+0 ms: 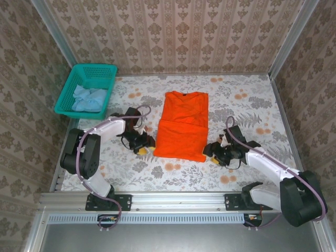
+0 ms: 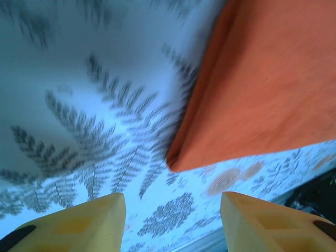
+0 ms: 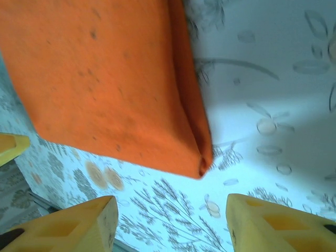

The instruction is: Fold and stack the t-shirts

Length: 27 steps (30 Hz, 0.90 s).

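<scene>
Next, my right gripper grabs the orange t-shirt [image 1: 182, 126] by its near corner [image 1: 203, 159], opposite my left gripper's corner, to fold the t-shirt toward the neck.
The bright orange t-shirt [image 1: 182, 126] lies folded lengthwise on the middle of the table, neck toward the back. My left gripper [image 1: 146, 147] sits at its near left corner [image 2: 176, 160], open, with the yellow fingers [image 2: 79, 223] spread and only tablecloth between them. At the near right corner [image 3: 202, 165] my right gripper [image 1: 216, 155] hovers open as well, and its yellow fingers [image 3: 262, 223] hold nothing. The pale light-blue t-shirt [image 1: 89, 98] lies crumpled inside the teal basket [image 1: 71, 84].
The teal mesh basket stands at the back left corner of the table. A floral-print tablecloth [image 1: 252, 105] covers the table. Patterned walls close in on three sides, and a metal rail [image 1: 173, 202] runs along the near edge.
</scene>
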Each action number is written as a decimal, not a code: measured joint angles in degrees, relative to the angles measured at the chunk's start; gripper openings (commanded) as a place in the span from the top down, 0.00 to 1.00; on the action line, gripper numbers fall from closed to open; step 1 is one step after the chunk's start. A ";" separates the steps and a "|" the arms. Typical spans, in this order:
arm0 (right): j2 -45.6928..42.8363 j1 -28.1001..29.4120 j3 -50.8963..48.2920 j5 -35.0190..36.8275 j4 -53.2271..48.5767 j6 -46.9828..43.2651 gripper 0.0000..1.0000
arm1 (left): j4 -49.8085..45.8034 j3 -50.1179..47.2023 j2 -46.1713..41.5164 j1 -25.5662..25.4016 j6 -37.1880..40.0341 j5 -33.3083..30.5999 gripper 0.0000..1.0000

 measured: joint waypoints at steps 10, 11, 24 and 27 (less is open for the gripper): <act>7.43 4.11 0.17 0.61 0.57 0.85 0.55 | 3.69 -1.22 2.58 -1.14 -0.83 6.69 0.58; 8.31 4.17 0.50 0.66 0.63 0.85 0.56 | 3.87 -1.22 3.13 -1.33 -0.83 6.78 0.59; 12.50 4.33 3.82 2.01 2.97 0.79 0.61 | 3.37 -0.39 7.17 -2.54 -0.15 6.03 0.71; 14.12 4.33 4.07 2.51 2.89 0.81 0.63 | 2.67 0.24 7.96 -2.58 0.04 5.38 0.75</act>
